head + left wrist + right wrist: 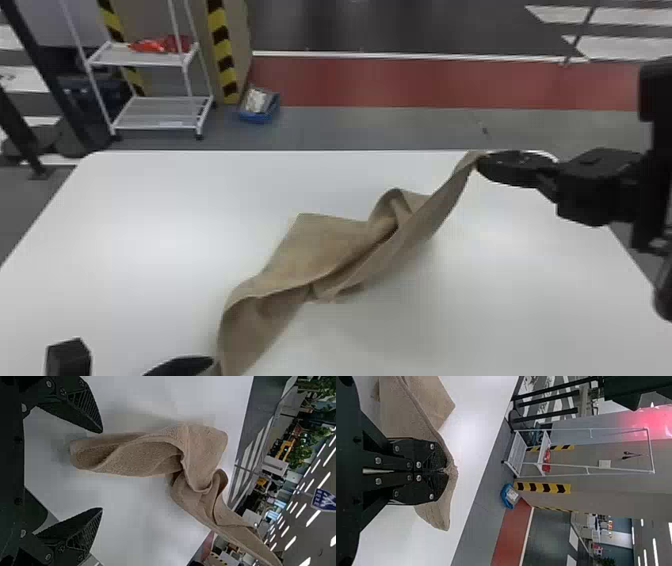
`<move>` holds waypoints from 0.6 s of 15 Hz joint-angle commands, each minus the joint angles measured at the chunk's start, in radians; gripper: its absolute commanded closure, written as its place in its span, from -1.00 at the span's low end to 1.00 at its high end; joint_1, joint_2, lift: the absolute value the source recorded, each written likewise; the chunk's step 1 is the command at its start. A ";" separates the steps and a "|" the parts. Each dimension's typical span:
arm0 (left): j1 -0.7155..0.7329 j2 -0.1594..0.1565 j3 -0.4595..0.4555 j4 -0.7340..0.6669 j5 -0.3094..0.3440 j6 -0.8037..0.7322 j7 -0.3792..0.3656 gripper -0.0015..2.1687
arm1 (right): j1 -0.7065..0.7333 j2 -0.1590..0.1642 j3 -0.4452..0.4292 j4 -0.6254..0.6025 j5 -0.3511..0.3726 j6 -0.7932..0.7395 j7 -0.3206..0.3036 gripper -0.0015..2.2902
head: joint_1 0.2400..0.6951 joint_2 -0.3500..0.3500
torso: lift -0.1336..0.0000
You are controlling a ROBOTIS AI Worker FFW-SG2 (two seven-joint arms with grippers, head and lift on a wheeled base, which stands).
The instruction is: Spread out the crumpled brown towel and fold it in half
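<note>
My left gripper pinches the towel by its near end (228,352) (85,452) next, since it narrows to a slim fold, while the towel's crumpled middle bunches wide.
My right gripper (480,162) holds one end of the brown towel (320,245) raised over the table's far right part. In the right wrist view the right gripper (446,471) is shut on the edge of the towel (407,411). The towel runs twisted and folded from there toward the near left, with its middle crumpled. At the bottom left is part of my left gripper (180,366), beside the towel's near end. In the left wrist view the left gripper (102,470) is wide open, and the towel's near end (130,455) lies just beyond its fingertips, between their lines.
The white table (150,210) carries the towel. Behind its far edge, on the floor, stand a white wire rack (160,112) with a red item on its shelf and a blue bin (260,106).
</note>
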 commanded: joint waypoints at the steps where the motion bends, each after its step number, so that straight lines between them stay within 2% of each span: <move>1: -0.005 -0.003 -0.009 0.014 -0.010 -0.006 0.002 -0.72 | -0.002 -0.002 -0.003 0.001 -0.002 0.000 0.000 0.13 | 1.00 -0.12 | -0.85; 4: -0.005 -0.003 -0.010 0.029 -0.016 -0.037 -0.001 -0.34 | -0.007 -0.002 -0.006 0.006 -0.007 0.000 -0.005 0.13 | 1.00 -0.14 | -0.85; 6: -0.005 -0.003 -0.010 0.029 -0.032 -0.049 -0.006 -0.31 | -0.007 -0.002 -0.010 0.006 -0.008 0.000 -0.009 0.13 | 1.00 -0.15 | -0.85; 7: -0.005 -0.003 -0.006 0.028 -0.035 -0.055 -0.006 0.37 | -0.007 -0.002 -0.016 0.006 -0.008 0.000 -0.009 0.13 | 1.00 -0.15 | -0.85; 8: -0.007 -0.003 0.002 0.023 -0.035 -0.055 0.000 0.82 | -0.007 -0.002 -0.027 0.005 -0.010 0.000 -0.009 0.13 | 1.00 -0.16 | -0.85; 9: -0.007 -0.003 0.020 0.006 -0.033 -0.055 0.005 0.91 | -0.007 -0.004 -0.041 0.005 -0.012 0.000 -0.009 0.13 | 1.00 -0.16 | -0.85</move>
